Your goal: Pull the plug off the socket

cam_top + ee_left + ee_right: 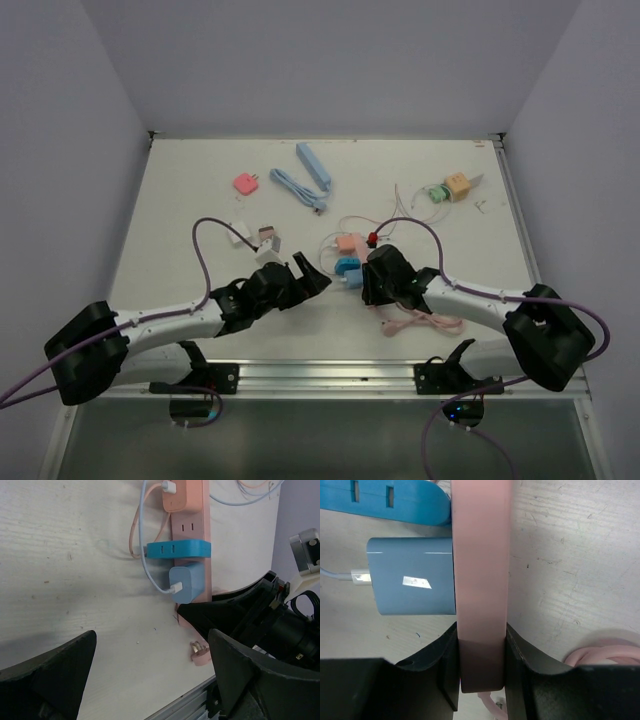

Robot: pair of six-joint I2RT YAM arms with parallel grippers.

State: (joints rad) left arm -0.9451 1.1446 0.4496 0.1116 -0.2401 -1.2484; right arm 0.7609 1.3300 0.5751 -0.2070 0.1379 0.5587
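Note:
The robot's left gripper will next pull the plug straight off the socket, so it will grab the light-blue charger plug by the opposite sides of its body, with the cable end toward the robot.
The socket is a pink power strip lying mid-table. A light-blue charger plug with a white cable sits in its side, near the end. A bright blue adapter and a pink charger sit further along. My right gripper is shut on the strip's near end, one pad on each side. Just left of the plug, my left gripper hangs open over bare table, holding nothing.
A loose pink plug head lies by the strip's end, and a pink cable coils to the right. Further back are a pink plug, a blue strip with cable, white adapters and a yellow-green adapter cluster.

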